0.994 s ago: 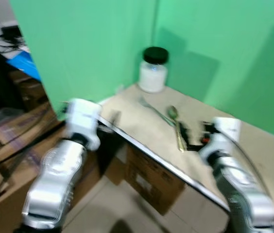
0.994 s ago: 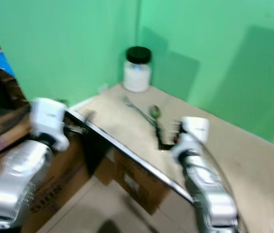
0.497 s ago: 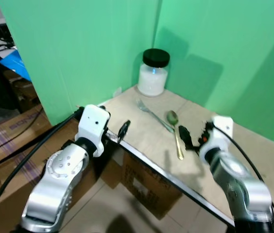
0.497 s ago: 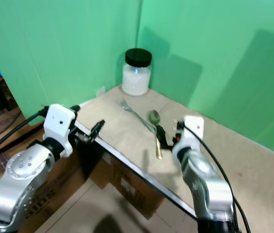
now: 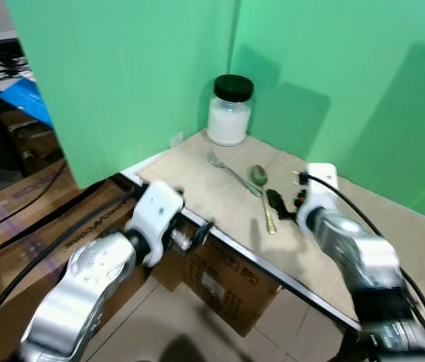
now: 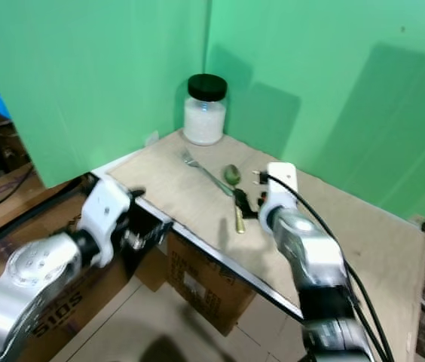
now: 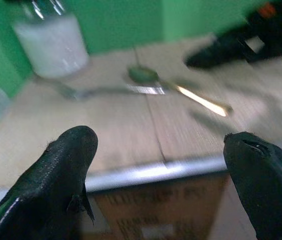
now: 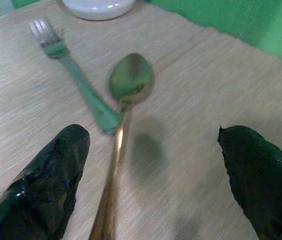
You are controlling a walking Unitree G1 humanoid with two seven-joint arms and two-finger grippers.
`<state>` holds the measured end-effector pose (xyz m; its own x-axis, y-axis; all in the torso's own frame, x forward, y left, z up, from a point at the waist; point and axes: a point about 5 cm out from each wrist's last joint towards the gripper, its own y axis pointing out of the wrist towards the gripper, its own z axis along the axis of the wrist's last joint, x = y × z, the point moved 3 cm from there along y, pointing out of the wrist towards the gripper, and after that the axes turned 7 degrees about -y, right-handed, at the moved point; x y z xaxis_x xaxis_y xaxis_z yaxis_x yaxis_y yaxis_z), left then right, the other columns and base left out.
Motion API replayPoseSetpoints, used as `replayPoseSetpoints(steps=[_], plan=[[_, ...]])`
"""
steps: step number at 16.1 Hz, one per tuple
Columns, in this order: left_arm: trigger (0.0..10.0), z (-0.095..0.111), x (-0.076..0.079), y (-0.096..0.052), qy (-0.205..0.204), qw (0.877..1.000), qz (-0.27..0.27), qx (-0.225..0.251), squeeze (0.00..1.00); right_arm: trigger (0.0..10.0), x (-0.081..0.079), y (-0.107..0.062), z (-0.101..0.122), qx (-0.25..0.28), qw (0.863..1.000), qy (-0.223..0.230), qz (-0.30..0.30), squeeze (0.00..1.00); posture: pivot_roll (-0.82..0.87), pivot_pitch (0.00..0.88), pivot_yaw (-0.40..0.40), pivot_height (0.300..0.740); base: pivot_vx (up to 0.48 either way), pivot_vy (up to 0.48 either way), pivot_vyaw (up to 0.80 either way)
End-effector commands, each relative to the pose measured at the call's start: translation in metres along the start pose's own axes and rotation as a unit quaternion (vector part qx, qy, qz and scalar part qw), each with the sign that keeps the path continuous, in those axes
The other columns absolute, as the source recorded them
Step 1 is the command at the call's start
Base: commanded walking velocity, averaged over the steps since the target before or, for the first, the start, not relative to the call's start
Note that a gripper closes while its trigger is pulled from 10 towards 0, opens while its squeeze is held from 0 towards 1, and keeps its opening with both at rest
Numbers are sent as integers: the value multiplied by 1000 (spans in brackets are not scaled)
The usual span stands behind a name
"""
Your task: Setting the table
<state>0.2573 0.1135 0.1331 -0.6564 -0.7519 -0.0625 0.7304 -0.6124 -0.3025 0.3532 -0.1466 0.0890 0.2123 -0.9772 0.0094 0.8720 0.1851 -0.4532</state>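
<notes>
My right gripper grabs the spoon by its slim gold handle (image 5: 267,210) next. The spoon's bowl (image 5: 258,176) is broad and rounded with sloping sides.
A spoon (image 5: 264,197) with a gold handle and a silver fork (image 5: 227,170) lie side by side on the beige table (image 5: 393,249). My right gripper (image 5: 276,204) hovers low just right of the spoon's handle and is open. In the right wrist view the spoon (image 8: 131,80) and fork (image 8: 76,80) lie ahead between the two spread fingers (image 8: 46,185). My left gripper (image 5: 201,228) is open at the table's metal front edge, a little below the top. The left wrist view looks across the top at the spoon (image 7: 181,90).
A glass jar (image 5: 228,113) with white contents and a black lid stands in the corner against the green walls. A cardboard box (image 5: 220,279) sits under the table and another box (image 5: 16,219) lies on the floor to the left, with cables across it.
The camera has shifted and sharpened. My left gripper has dropped from above the table edge to just below it. My right gripper has come closer to the spoon's handle.
</notes>
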Motion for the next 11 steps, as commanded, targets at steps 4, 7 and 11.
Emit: replayPoseSetpoints(steps=[4,7,11], plan=[[10000,-3,-4,-14,8,1000,-6,-10,0,10000,-12,20,7,2,999,-37,16,0,82,0,-105,740,0,0,0],[10000,-3,-7,-21,11,1000,-6,-15,0,10000,-18,31,3,-1,998,-64,11,0,93,0,-112,740,0,0,0],[10000,-2,0,-25,7,1000,-23,-11,0,1961,-14,36,-9,-21,1000,-21,7,0,99,0,-114,740,0,0,0]])
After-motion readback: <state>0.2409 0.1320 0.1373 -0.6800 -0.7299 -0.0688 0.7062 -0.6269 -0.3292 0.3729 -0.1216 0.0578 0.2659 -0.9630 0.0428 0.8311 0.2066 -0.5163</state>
